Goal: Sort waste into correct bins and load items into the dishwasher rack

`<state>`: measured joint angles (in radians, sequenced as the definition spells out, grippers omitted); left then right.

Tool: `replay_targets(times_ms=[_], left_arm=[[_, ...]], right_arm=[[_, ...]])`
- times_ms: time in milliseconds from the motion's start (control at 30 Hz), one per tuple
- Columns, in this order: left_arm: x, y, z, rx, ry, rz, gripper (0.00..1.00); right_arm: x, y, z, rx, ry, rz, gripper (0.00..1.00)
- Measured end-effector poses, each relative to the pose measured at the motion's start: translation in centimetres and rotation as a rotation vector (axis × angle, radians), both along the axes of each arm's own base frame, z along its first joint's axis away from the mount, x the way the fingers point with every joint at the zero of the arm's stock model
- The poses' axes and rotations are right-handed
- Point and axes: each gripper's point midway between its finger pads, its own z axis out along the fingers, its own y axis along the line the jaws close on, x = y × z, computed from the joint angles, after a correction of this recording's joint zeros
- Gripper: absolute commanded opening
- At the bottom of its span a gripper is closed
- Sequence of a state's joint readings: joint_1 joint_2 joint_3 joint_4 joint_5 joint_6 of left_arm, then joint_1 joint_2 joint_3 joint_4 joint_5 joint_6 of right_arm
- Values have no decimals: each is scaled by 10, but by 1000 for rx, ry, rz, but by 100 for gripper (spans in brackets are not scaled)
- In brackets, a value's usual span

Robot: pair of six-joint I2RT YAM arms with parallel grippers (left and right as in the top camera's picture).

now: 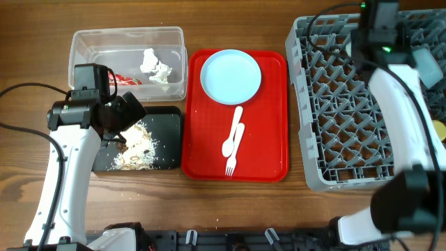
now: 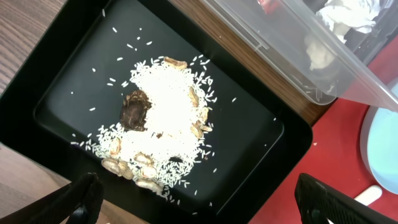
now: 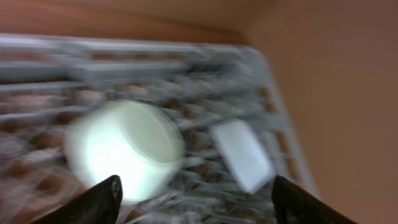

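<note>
My right gripper grips the light blue plate by its rim (image 1: 258,79) next, leaving the opposite edge free to slot upright into the grey rack (image 1: 341,125).
The clear tub (image 1: 90,43) holds the red wrapper (image 1: 125,79) and the white tissue (image 1: 156,65). Beige-brown food scraps and rice (image 2: 163,118) lie in the black tray (image 2: 68,81). My left gripper (image 2: 199,190) is open and empty just above that tray (image 1: 164,139). The light blue plate (image 1: 231,76), white spoon (image 1: 230,141) and fork (image 1: 234,150) lie on the red serving tray (image 1: 272,118). My right gripper (image 3: 196,186) is open and empty over the grey rack (image 1: 341,125). In the blurred right wrist view a pale green bowl (image 3: 124,149) sits in the rack (image 3: 186,68).
A pale rectangular piece (image 3: 241,154) lies in the rack next to the bowl. A yellow thing (image 1: 439,127) shows at the rack's right edge. My right arm (image 1: 408,118) spans the rack. Bare wooden table (image 1: 230,21) lies behind the trays.
</note>
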<state>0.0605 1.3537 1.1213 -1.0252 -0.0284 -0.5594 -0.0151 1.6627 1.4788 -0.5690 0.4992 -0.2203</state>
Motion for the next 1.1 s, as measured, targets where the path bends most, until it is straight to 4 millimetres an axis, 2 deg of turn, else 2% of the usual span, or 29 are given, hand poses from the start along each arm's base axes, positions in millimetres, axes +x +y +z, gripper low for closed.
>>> replay_targets(times_ms=[33,100,167,300,333,367,400,467,600,700,867,1000,1067,1100], left_arm=[[0,0,0,0,-1,0,100],[0,0,0,0,0,0,100],[0,0,0,0,0,0,100],[0,0,0,0,0,0,100],[0,0,0,0,0,0,100],[0,0,0,0,0,0,100],[0,0,0,0,0,0,100],[0,0,0,0,0,0,100],[0,0,0,0,0,0,100],[0,0,0,0,0,0,100],[0,0,0,0,0,0,100],[0,0,0,0,0,0,100],[0,0,0,0,0,0,100],[0,0,0,0,0,0,100]], right_arm=[[0,14,5,50,-13,55,72],[-3,58,6,199,-15,204,72],[-5,109,-1,347,11,348,72],[-20,194,-12,556,79,521,72],[-23,207,-15,585,95,544,72],[-24,212,-16,592,101,553,72],[-29,237,-27,636,142,582,71],[-32,255,-44,670,191,563,68],[-34,268,-98,705,304,417,64],[-32,266,-141,726,361,252,62],[-31,261,-193,752,416,69,50],[-34,259,-221,762,451,-14,35],[-33,260,-226,770,449,-34,29],[-31,260,-228,778,441,-45,22]])
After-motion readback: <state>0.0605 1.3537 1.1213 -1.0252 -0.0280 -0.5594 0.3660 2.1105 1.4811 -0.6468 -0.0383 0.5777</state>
